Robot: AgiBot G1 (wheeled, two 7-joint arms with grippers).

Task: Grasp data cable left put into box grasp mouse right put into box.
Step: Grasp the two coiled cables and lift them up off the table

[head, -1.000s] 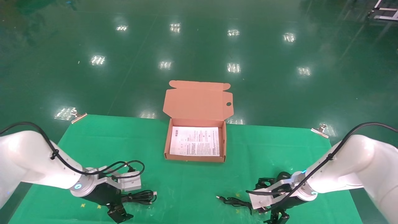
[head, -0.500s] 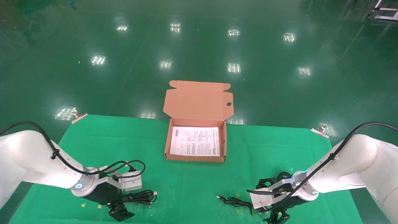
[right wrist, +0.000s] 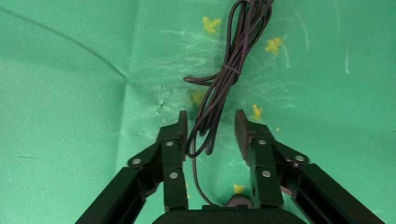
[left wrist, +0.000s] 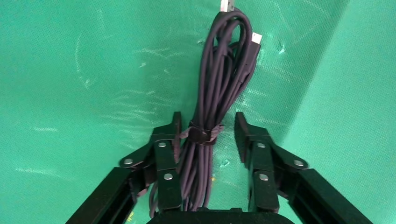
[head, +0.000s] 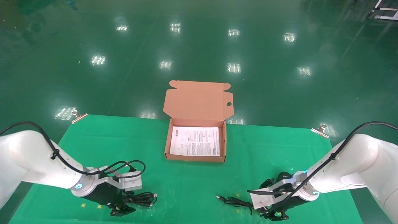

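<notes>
The mouse [right wrist: 237, 202] needs to go into the box. My right gripper should next grab the mouse cord by its looped end [right wrist: 204, 135] beside the mouse.
The data cable [head: 141, 197], a bundled black coil with a silver plug, lies on the green cloth at front left. My left gripper [head: 120, 210] is open and low over it. In the left wrist view its fingers [left wrist: 173, 133] straddle the coil [left wrist: 219, 79] near its tie, not closed on it. My right gripper [head: 276, 215] is open at front right. In the right wrist view its fingers [right wrist: 180, 133] flank the loose mouse cord [right wrist: 224, 79]. The mouse [right wrist: 237, 202] shows only as a dark edge under the palm. The box [head: 195, 158] stands open at centre with a white sheet [head: 195, 141] inside.
The box lid [head: 197, 99] stands up at the far side. The mouse cord [head: 234, 201] trails left of the right gripper, ending in a plug [head: 219, 197]. Metal clips [head: 78, 117] [head: 319, 130] hold the cloth at the far corners. Green floor lies beyond the table.
Both grippers have stayed nearly in place over the cloth, and their fingers have begun to close. The left one now sits around the cable coil, and the right one's fingers are closer together around the mouse cord. The box has not moved.
</notes>
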